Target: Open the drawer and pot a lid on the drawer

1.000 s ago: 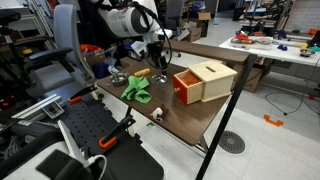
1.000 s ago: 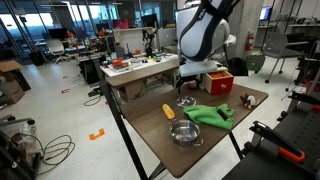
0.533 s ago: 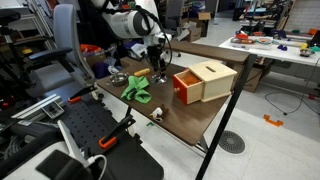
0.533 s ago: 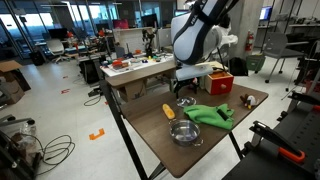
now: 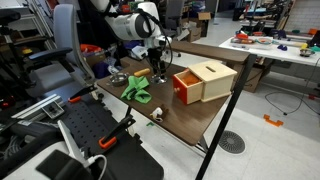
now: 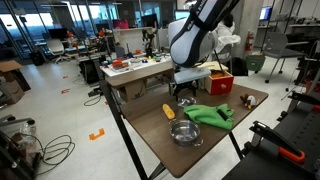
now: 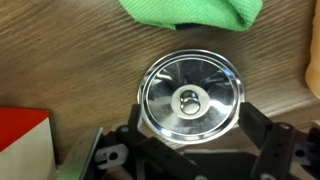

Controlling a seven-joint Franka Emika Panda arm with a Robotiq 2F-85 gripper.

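The gripper is ready to close on the lid: the lid's small knob is centered between the fingers, and both fingers are down at the knob's height, just above the lid's metal rim.
A shiny round metal lid [image 7: 190, 97] with a small knob lies flat on the wooden table. My gripper [image 7: 192, 112] hangs right over it, open, with one dark finger [image 7: 133, 112] at each side of its rim; I cannot tell whether they touch it. In both exterior views the gripper [image 5: 157, 70] [image 6: 186, 92] is low over the table. The pale wooden box [image 5: 214, 78] stands beside it, and its red-orange drawer [image 5: 184, 87] looks pulled out a little. The red front also shows at the lower left of the wrist view [image 7: 22, 130].
A green cloth [image 6: 210, 113] lies by the lid and shows in the wrist view [image 7: 190, 12]. A small steel pot [image 6: 183, 133] and an orange object [image 6: 168, 111] sit near the table's front. A black-frame cart [image 5: 95, 125] stands beside the table.
The arm has shifted a little and the gripper has come lower over the lid. The box, cloth and pot have not moved.
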